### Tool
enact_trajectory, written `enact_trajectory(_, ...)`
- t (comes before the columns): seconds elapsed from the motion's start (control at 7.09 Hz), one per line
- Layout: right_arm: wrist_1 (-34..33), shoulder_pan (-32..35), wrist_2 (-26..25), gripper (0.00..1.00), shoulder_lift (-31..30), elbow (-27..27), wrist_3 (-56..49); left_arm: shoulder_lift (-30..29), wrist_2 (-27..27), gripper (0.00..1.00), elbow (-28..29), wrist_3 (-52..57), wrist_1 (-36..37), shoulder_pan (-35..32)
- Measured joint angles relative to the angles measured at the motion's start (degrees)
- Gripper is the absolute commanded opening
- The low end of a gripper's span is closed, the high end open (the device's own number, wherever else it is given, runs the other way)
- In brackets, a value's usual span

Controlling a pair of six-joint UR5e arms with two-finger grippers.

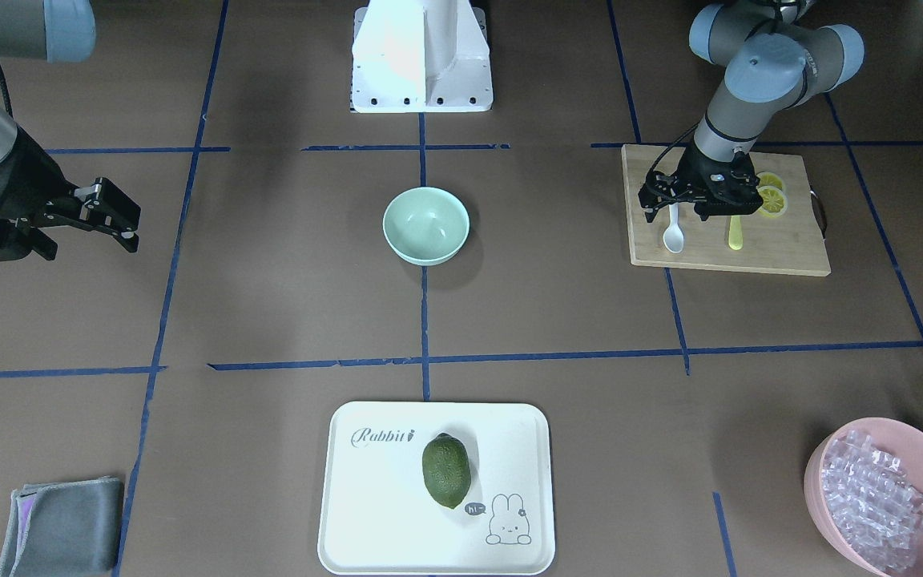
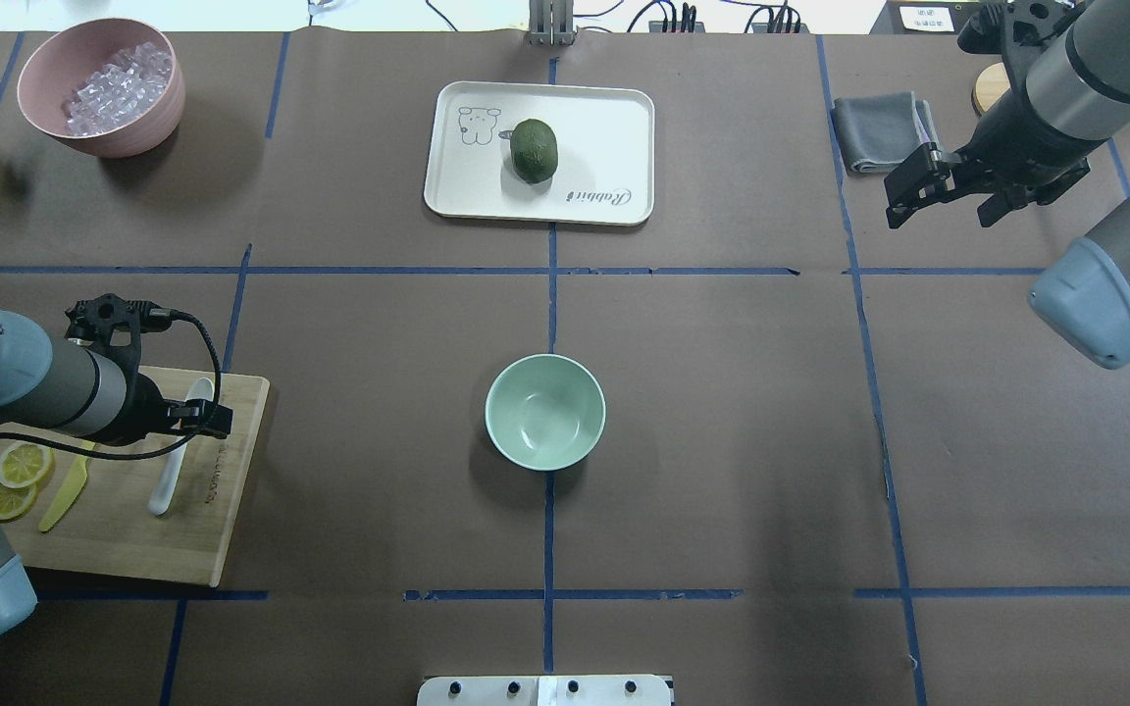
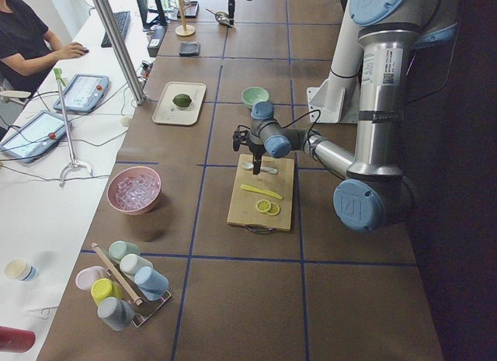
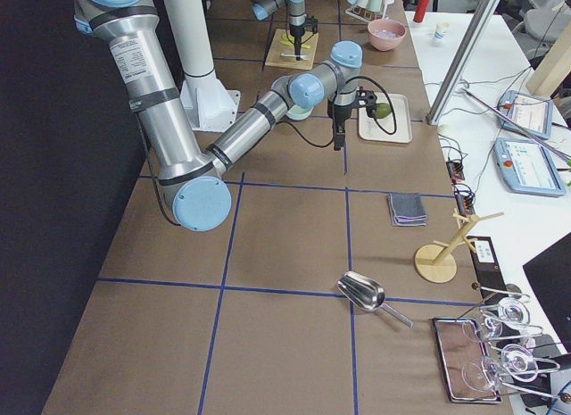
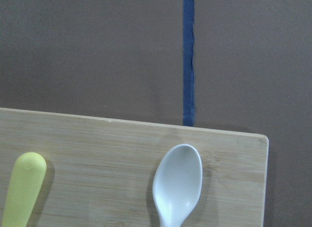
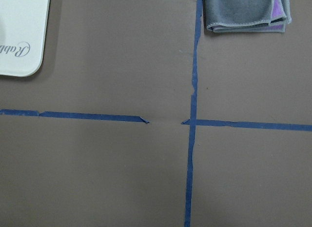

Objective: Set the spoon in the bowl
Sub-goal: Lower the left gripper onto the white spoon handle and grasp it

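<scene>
The spoon's scoop (image 1: 674,239) is broad and rounded, so my left gripper needs to grab the white spoon by its slim, straight handle (image 1: 674,208) next.
The white spoon (image 1: 674,237) lies on the wooden cutting board (image 1: 782,244) at my left, its scoop pointing away from my base. It also shows in the overhead view (image 2: 165,487) and in the left wrist view (image 5: 178,185). My left gripper (image 1: 675,210) is open and low over the spoon's handle, with a finger on either side. The mint-green bowl (image 1: 425,228) stands empty at the table's middle, as the overhead view (image 2: 545,414) also shows. My right gripper (image 1: 129,224) is open and empty, held above the table far from both.
A yellow-green knife (image 1: 735,232) and lemon slices (image 1: 771,200) share the board. A white tray (image 1: 381,497) holds a green fruit (image 1: 445,470). A pink bowl (image 1: 818,489) of clear cubes and a grey cloth (image 1: 61,525) sit at the far corners.
</scene>
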Motion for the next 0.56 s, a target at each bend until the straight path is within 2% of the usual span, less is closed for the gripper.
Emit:
enact_trajectory(0.14, 0.0, 0.0, 0.0, 1.0, 0.2, 0.0, 0.2, 0.1, -0.1, 0.84, 0.0, 0.0, 0.0, 0.0)
enact_trajectory(0.28, 0.0, 0.1, 0.0, 1.0, 0.3, 0.0, 0.3, 0.1, -0.2, 0.69, 0.0, 0.0, 0.0, 0.0)
enact_trajectory(0.56, -0.1, 0.2, 0.0, 1.0, 0.4, 0.1, 0.5, 0.1, -0.3, 0.26, 0.0, -0.1, 0.0, 0.1)
